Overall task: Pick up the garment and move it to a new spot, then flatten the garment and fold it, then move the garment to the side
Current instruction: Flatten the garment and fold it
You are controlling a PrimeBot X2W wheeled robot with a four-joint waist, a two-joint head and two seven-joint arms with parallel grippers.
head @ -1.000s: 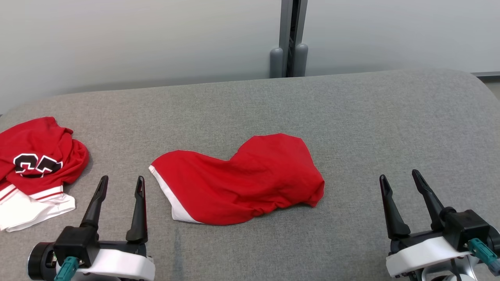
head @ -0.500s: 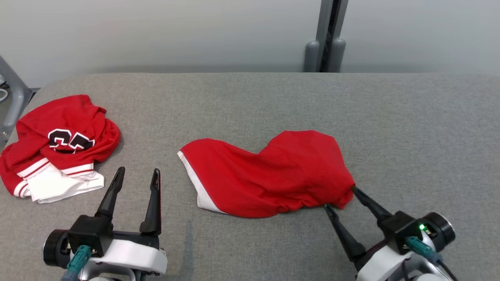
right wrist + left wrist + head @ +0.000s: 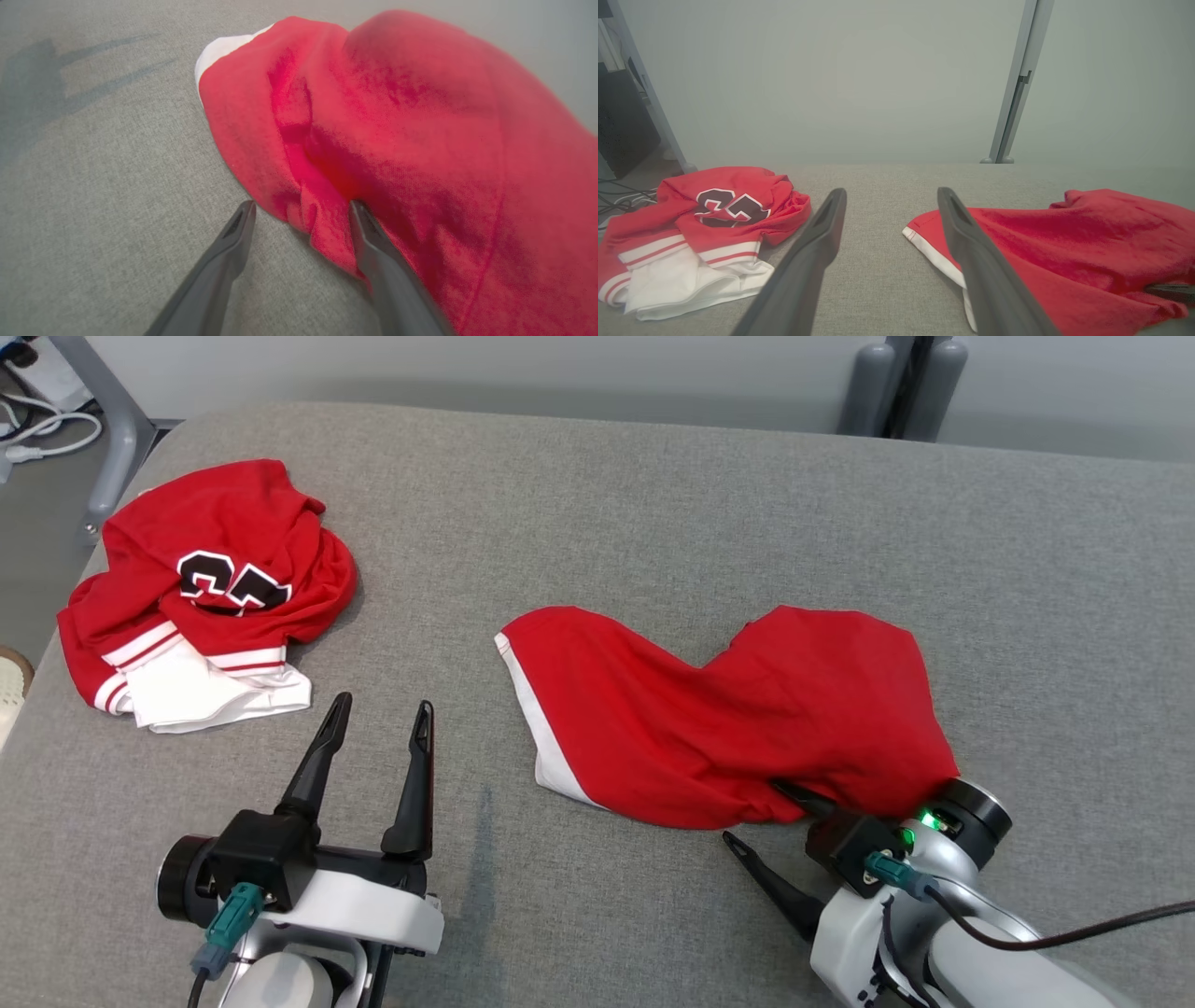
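Observation:
The robot's right hand should pick up the garment and move it to a new spot, so it should next grab the garment by its bunched edge [image 3: 773,811] [image 3: 331,238].
The garment [image 3: 728,719], red with a white hem strip, lies crumpled in the middle of the grey padded surface [image 3: 653,504]. My right gripper [image 3: 754,814] is open at its near right edge, fingers pointing left. One finger lies on bare surface and the other is on top of the fabric. In the right wrist view a fold of the garment [image 3: 420,140] sits between the open fingers of the right gripper [image 3: 302,205]. My left gripper [image 3: 383,702] stands open and empty left of the garment. The left wrist view has this gripper [image 3: 892,191] just left of the garment [image 3: 1064,242].
A second red jersey [image 3: 215,569] with a black number and white panels is bunched at the far left, and is in the left wrist view too [image 3: 714,210]. The surface's left edge drops to the floor with cables [image 3: 37,420]. A grey post [image 3: 901,383] stands behind.
The camera has swung, shifting the whole picture. My right gripper has come in from the right to the garment's near right edge and now straddles a fold. The left gripper stays open.

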